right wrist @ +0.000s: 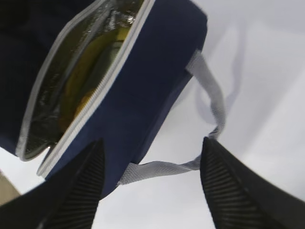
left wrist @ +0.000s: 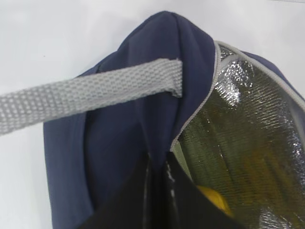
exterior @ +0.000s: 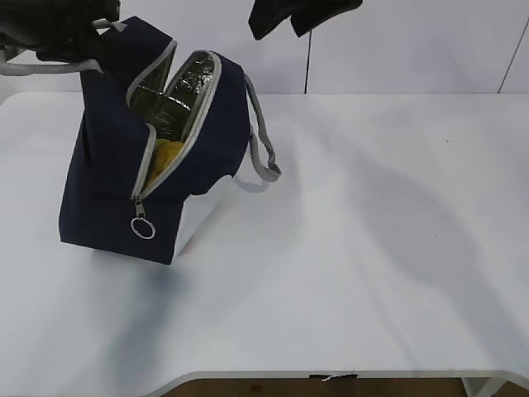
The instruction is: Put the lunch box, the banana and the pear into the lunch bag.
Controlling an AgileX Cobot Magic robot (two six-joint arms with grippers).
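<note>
My right gripper will grab the bag by its top edge point(exterior: 227, 87) next, because the grey strap point(exterior: 266, 149) hangs loose while the bag's open edge stands up.
The navy lunch bag point(exterior: 111, 178) stands tilted at the table's left with its zipper open and its silver lining showing. My left gripper point(exterior: 87, 37) is shut on the bag's top rim point(left wrist: 190, 71), next to a grey strap point(left wrist: 95, 93); its tips point(left wrist: 157, 162) pinch the fabric. Something yellow point(exterior: 169, 153) lies inside the bag, also in the left wrist view point(left wrist: 214, 198); I cannot tell whether it is the banana or the pear. The lunch box is not clearly visible. My right gripper point(exterior: 293, 21) hangs open and empty above the bag point(right wrist: 143, 81); its tips point(right wrist: 152, 143) are clear of the other strap point(right wrist: 162, 167).
The zipper's ring pull point(exterior: 143, 227) hangs at the bag's front lower corner. The second grey strap point(exterior: 264, 153) droops over the bag's right side. The white table point(exterior: 372, 248) reaches to the right and to the front edge.
</note>
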